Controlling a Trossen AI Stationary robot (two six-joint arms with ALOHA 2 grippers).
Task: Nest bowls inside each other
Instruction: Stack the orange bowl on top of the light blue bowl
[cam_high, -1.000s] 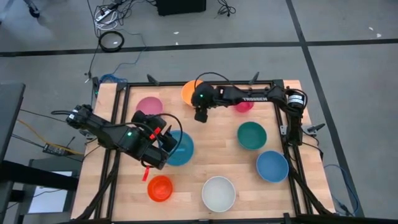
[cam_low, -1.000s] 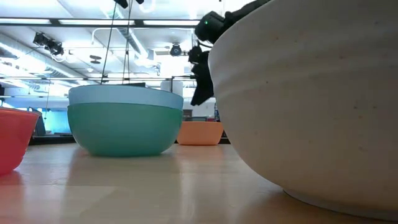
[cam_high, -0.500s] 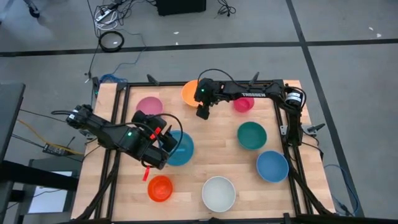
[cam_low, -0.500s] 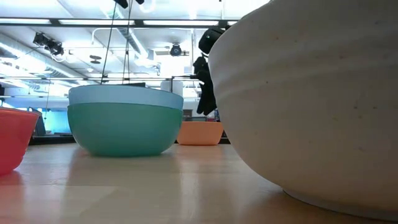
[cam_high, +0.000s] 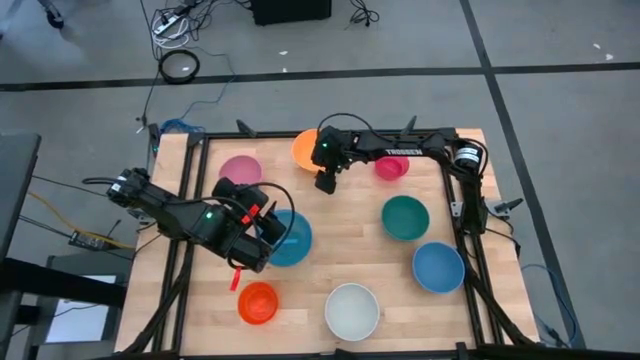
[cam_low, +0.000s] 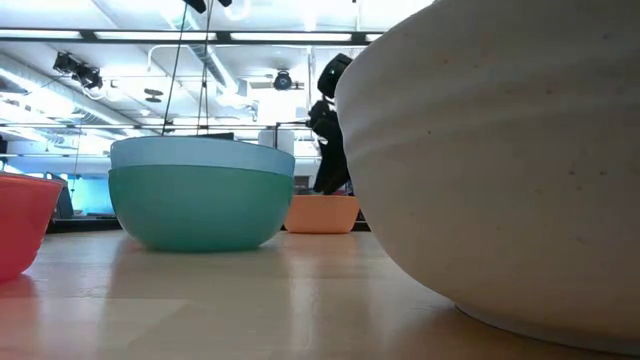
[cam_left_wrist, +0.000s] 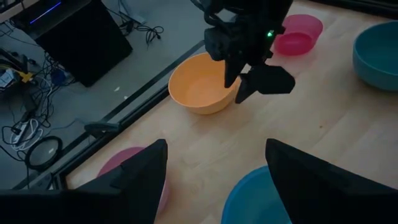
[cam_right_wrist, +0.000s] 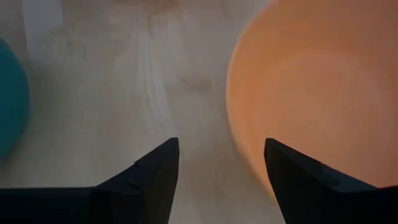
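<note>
The orange bowl should go inside the blue bowl (cam_high: 294, 246) beside my left gripper, so my right gripper should next grab the orange bowl by its rim (cam_high: 296, 159).
Bowls stand apart on the wooden table (cam_high: 350, 250). A blue bowl sits nested in a teal bowl (cam_high: 292, 240) (cam_low: 200, 195). My left gripper (cam_high: 268, 228) (cam_left_wrist: 214, 168) hovers open over its left rim. An orange bowl (cam_high: 303, 148) (cam_right_wrist: 317, 93) (cam_left_wrist: 199, 84) stands at the far edge. My right gripper (cam_high: 325, 184) (cam_right_wrist: 221, 168) (cam_left_wrist: 239, 92) hangs open just beside its near rim, slanting down, touching nothing.
Other bowls stand around: pink (cam_high: 240, 170) at far left, magenta (cam_high: 392, 167) at far right, green (cam_high: 405, 217), blue (cam_high: 438, 267), white (cam_high: 351, 311) close to the low camera, and red-orange (cam_high: 257, 302). A black frame (cam_high: 470, 230) borders the table.
My right gripper has sunk and drawn a little toward the table's far edge, closer to the orange bowl's near rim, rolling slightly as it went. It stays open. No bowl has moved.
</note>
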